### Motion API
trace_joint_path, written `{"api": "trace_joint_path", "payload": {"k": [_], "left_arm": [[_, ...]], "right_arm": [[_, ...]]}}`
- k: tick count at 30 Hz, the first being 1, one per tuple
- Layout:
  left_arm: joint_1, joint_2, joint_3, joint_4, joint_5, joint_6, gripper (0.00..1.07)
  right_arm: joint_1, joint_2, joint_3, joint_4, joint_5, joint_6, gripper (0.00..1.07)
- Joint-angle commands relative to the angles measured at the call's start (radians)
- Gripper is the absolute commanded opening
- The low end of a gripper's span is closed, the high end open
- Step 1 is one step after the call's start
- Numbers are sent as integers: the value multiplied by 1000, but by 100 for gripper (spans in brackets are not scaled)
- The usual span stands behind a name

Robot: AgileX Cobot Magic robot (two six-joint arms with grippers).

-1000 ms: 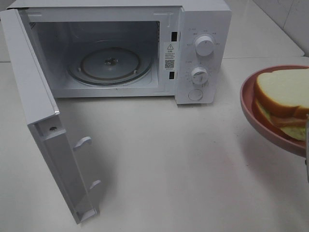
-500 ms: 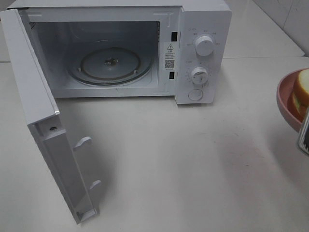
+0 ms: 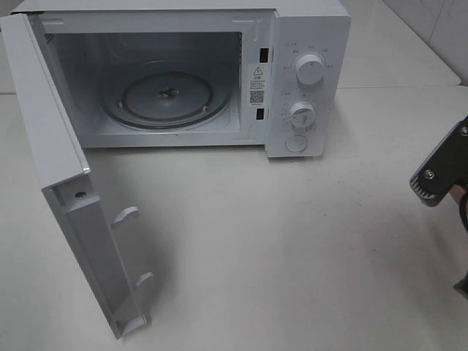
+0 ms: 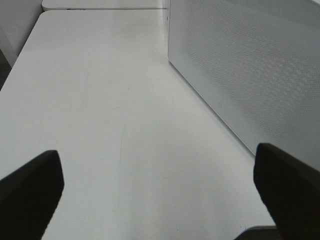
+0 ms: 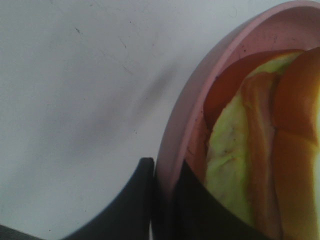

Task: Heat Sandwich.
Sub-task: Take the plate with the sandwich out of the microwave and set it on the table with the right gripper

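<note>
My right gripper is holding the pink plate and should lower it about 13 cm before letting go, because the plate's rim is still above the white table in the right wrist view.
In the right wrist view the sandwich [image 5: 260, 150] lies on a round pink plate [image 5: 185, 125]: tan crust, reddish ham and pale yellow-green filling show. My right gripper [image 5: 162, 172] is shut on the plate's rim, one finger outside and one inside, and holds it above the white table. In the exterior high view the plate and sandwich are out of frame; only a black part of my right arm [image 3: 442, 172] shows at the right edge. My left gripper [image 4: 160, 175] is open and empty, low over the table beside the microwave's side wall [image 4: 250, 70].
The white microwave [image 3: 307, 29] stands at the back of the table, its door [image 3: 66, 183] swung wide open to the left. Its glass turntable [image 3: 167, 97] is bare. Two knobs [image 3: 310, 69] and a round button [image 3: 296, 143] sit on its right panel.
The plate with the sandwich has moved right, out of the exterior high view. A black part of my right arm now shows at that edge. The microwave has not moved.
</note>
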Motion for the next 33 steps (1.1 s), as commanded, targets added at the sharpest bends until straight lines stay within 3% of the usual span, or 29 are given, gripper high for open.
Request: {"api": "trace_joint_path", "payload": {"k": [1, 12, 33], "left_arm": [[-6, -20, 1, -8, -9, -3, 98], [-6, -20, 1, -8, -9, -3, 98], [-6, -20, 1, -8, -9, -3, 98]], "right_arm": [[4, 81, -37, -57, 45, 137, 1], [4, 218, -105, -70, 45, 348, 1], [4, 454, -112, -112, -32, 678, 4]]}}
